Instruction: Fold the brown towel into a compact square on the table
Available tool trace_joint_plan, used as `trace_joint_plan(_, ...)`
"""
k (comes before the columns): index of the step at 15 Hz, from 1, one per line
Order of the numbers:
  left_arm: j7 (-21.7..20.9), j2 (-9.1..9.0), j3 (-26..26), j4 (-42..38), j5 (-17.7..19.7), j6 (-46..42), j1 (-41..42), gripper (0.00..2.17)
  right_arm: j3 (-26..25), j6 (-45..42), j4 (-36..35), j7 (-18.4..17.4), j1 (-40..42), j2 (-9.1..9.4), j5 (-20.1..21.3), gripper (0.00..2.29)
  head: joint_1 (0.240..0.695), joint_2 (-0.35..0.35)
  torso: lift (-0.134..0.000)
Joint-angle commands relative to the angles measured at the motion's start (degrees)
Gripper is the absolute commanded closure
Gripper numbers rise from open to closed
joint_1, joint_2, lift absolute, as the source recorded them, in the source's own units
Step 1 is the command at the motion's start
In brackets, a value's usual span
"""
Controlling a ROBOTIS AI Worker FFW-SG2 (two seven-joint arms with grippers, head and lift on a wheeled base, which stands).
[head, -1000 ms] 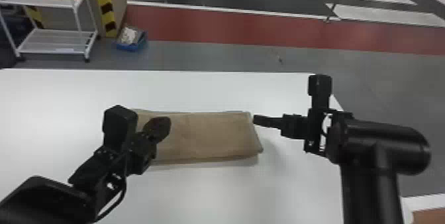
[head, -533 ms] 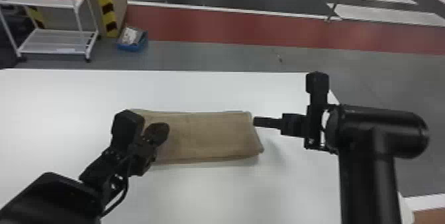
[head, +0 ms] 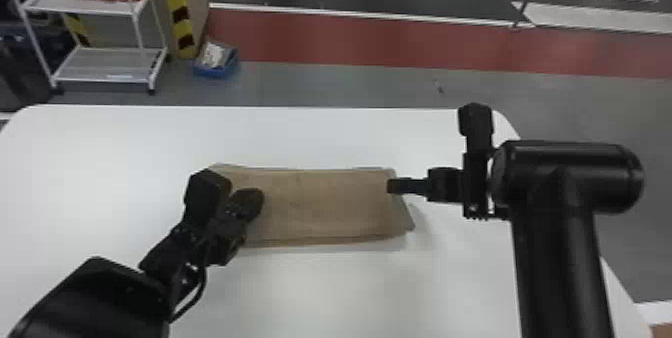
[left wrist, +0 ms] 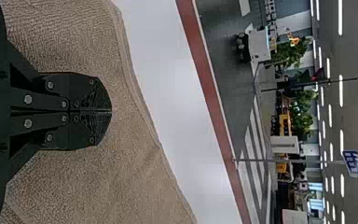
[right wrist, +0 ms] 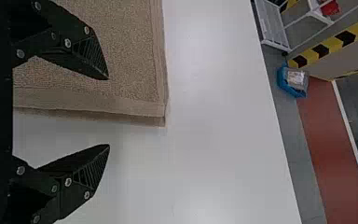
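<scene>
My right gripper should grab the brown towel by its side edge (head: pixel 407 216) next, to fold the flat rectangle (head: pixel 325 205) into a compact square.
The brown towel (head: pixel 320 207) lies folded as a wide flat rectangle on the white table. My left gripper (head: pixel 252 202) is over its left part; in the left wrist view this gripper (left wrist: pixel 111 112) is shut, its fingertips together against the brown cloth (left wrist: pixel 98 186), with no fold seen between them. My right gripper (head: pixel 392 186) is at the towel's right end. Seen from the right wrist, my right gripper (right wrist: pixel 108 112) stands open, one finger above the towel (right wrist: pixel 126 56) and the other over bare table, the towel's side edge between them.
The white table (head: pixel 325 292) extends around the towel, its right edge passing under my right arm. Beyond its far edge, on the floor, are a white wire shelf (head: pixel 110 57) and a blue bin (head: pixel 215 64).
My left gripper has shifted slightly to the right and toward the near side over the towel. My right gripper has edged a little left, its tip now overlapping the towel's right end.
</scene>
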Motion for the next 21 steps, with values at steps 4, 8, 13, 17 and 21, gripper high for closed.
trace_joint_plan(4, 0.1, -0.07, 0.1, 1.6, -0.3, -0.2, -0.8, 1.36, 2.2, 2.5, 1.8, -0.2, -1.8, 0.14, 1.6, 0.44, 0.695, -0.119, -0.124)
trace_joint_plan(8, 0.5, -0.25, -0.5, 2.9, -0.8, -0.2, -1.5, 1.36, 2.9, 3.7, 4.1, -0.2, -4.0, 0.14, 2.4, 0.44, 0.695, -0.114, -0.124)
trace_joint_plan(13, 0.5, -0.42, -0.4, 3.7, -1.2, 0.0, -1.8, 1.45, 4.4, 6.4, 8.7, 0.8, -7.0, 0.14, 3.3, 0.65, 0.695, -0.113, -0.124)
trace_joint_plan(17, 0.5, -0.68, -0.6, 4.2, -1.4, 0.0, -2.0, 1.45, 4.1, 7.4, 9.2, 2.3, -7.7, 0.14, 3.3, 0.77, 0.695, -0.101, -0.124)
trace_joint_plan(21, 0.5, -0.86, -0.6, 4.2, -1.6, 0.0, -2.0, 1.45, 3.6, 8.7, 9.0, 3.7, -7.8, 0.14, 2.9, 1.11, 0.695, -0.101, -0.124)
